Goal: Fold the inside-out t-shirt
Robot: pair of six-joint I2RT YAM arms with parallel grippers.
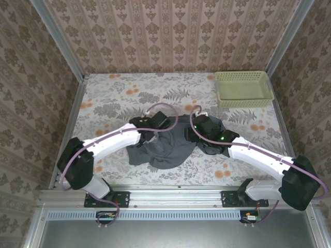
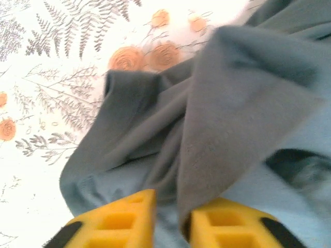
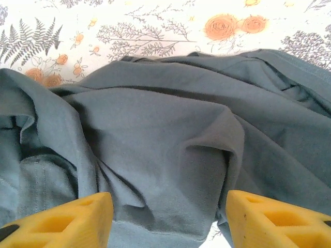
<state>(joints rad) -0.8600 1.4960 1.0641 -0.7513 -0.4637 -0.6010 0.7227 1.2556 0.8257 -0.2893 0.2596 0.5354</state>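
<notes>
My right gripper grabs the inside-out t-shirt's stitched edge [image 1: 191, 142] [image 3: 174, 233] next. Then it stretches the t-shirt against my left gripper to spread it for folding.
The inside-out t-shirt [image 1: 164, 150] lies crumpled in a dark blue-grey heap near the front middle of the table. My left gripper [image 1: 154, 135] sits on its upper left part. In the left wrist view its yellow fingers [image 2: 121, 222] stand close together, and a ridge of the t-shirt [image 2: 227, 119] runs down into the narrow gap between them. My right gripper [image 1: 192, 135] hovers over the heap's upper right part. Its fingers [image 3: 72, 222] are partly open, with the rumpled t-shirt [image 3: 165, 129] below and between them but not pinched.
A pale green mesh basket [image 1: 243, 88] stands at the back right corner. The table [image 1: 114, 98] carries a floral cloth, bare behind and to both sides of the heap. Patterned walls close in the back and sides.
</notes>
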